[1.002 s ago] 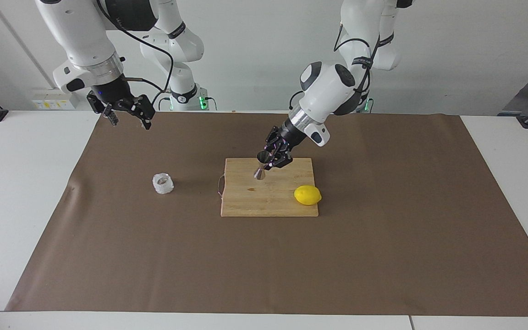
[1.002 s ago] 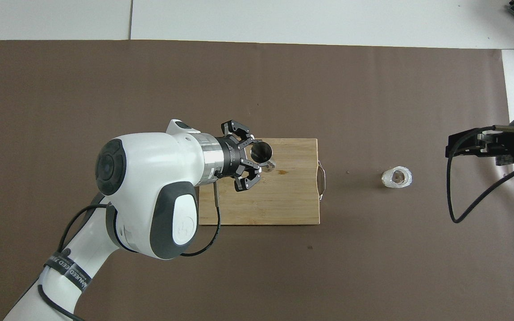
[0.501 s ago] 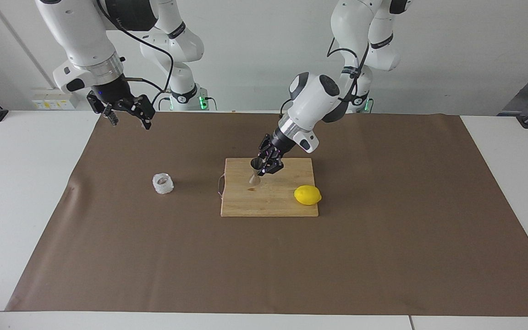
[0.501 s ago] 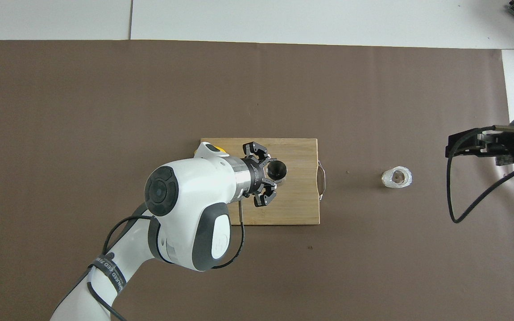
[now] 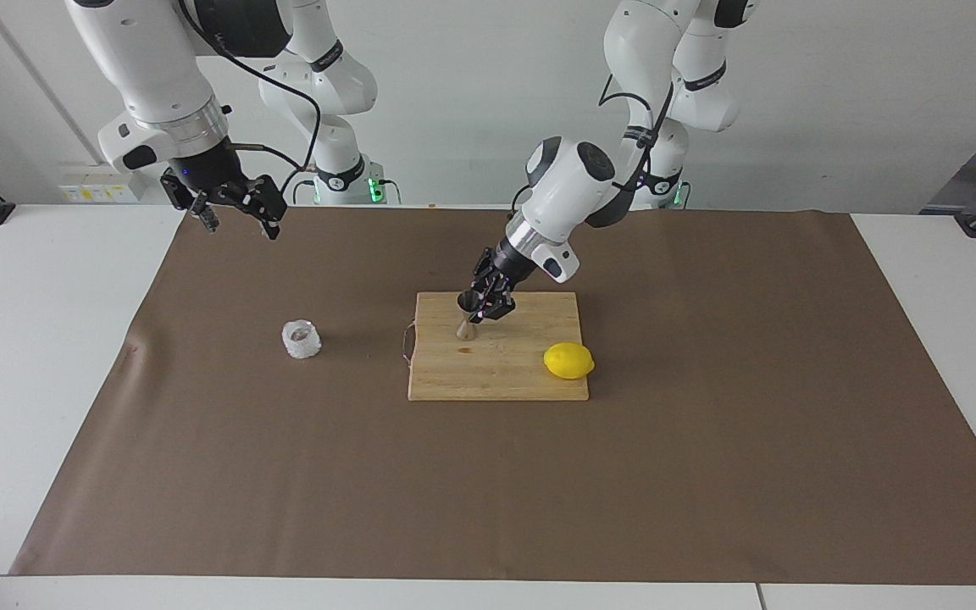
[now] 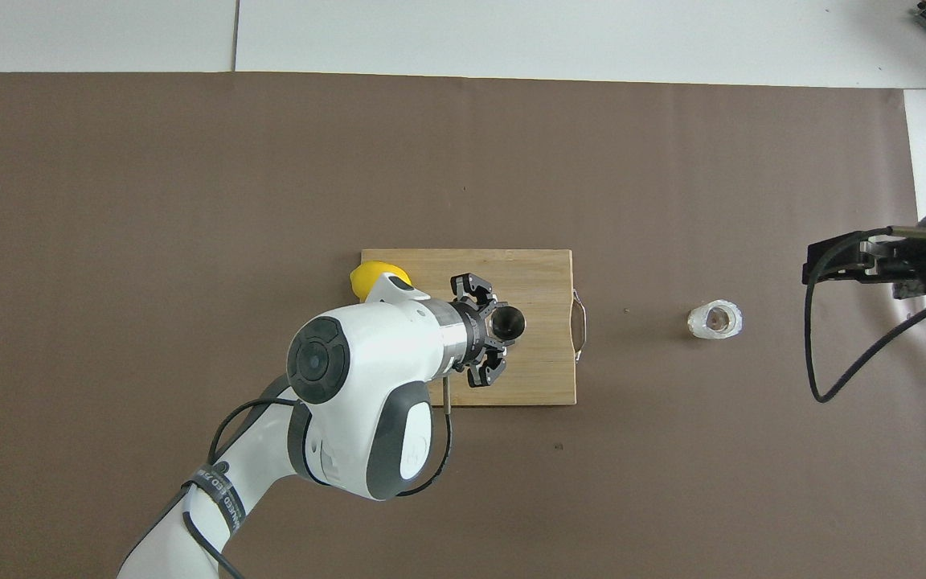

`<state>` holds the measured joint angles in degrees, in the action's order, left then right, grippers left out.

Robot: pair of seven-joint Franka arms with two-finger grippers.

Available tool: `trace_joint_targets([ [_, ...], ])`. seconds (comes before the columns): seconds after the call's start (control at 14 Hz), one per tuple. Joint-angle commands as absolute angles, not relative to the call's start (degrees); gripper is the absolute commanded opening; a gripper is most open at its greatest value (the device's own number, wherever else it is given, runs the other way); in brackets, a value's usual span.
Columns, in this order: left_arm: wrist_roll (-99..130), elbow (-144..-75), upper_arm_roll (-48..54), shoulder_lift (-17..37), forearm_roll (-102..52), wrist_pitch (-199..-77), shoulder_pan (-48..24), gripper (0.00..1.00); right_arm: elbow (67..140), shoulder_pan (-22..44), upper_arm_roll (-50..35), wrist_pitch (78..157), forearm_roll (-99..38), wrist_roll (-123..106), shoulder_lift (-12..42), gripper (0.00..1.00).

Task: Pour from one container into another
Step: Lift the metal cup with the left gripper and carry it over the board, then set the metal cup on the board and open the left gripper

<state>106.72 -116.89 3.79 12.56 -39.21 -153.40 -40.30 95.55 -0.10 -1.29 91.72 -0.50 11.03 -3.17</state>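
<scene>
The steel jigger is nearly upright over the wooden cutting board, so it would stand on the board. My left gripper needs to let go of the jigger.
The small shiny steel jigger stands nearly upright over the wooden cutting board, its foot at or just above the wood. My left gripper is shut on the jigger's upper cone. The bumpy clear glass cup sits on the brown mat, beside the board toward the right arm's end, untouched. My right gripper hangs open and empty in the air over the mat's edge at its own end, apart from the cup.
A yellow lemon lies on the board's corner toward the left arm's end. The board has a metal handle facing the cup. The brown mat covers most of the white table.
My left gripper has carried the jigger across the board toward the cup's side, and the jigger has turned from tilted to nearly upright. The right arm has not moved.
</scene>
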Motion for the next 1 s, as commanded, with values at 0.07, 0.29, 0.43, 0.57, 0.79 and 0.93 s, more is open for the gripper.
trace_joint_targets([
  [0.07,107.14,-118.56,2.9,12.22,-38.41,-156.53,-42.36,0.14,97.21,-0.35,-1.67,92.46,0.09,10.11,-4.57,1.0],
  [0.29,107.58,-118.39,2.9,12.22,-38.41,-156.27,-42.28,1.0,97.21,-0.26,-1.67,92.55,0.09,10.02,-4.57,1.0],
  [0.43,107.4,-117.95,2.81,11.87,-38.41,-155.74,-41.66,1.0,97.21,-0.35,-1.67,92.55,0.09,10.02,-4.57,1.0],
  [0.57,107.31,-117.69,2.11,9.86,-38.23,-151.21,-41.14,1.0,97.21,-0.35,-1.67,92.46,0.0,8.89,-4.57,1.0],
  [0.79,107.31,-113.4,1.67,5.2,-30.62,-137.34,-34.74,1.0,97.21,-0.26,-1.67,92.55,0.09,5.2,-4.57,1.0],
  [0.93,107.05,-109.88,1.58,4.4,-25.87,-130.63,-31.22,1.0,97.21,-0.35,-1.67,92.55,0.0,1.78,-4.57,1.0],
])
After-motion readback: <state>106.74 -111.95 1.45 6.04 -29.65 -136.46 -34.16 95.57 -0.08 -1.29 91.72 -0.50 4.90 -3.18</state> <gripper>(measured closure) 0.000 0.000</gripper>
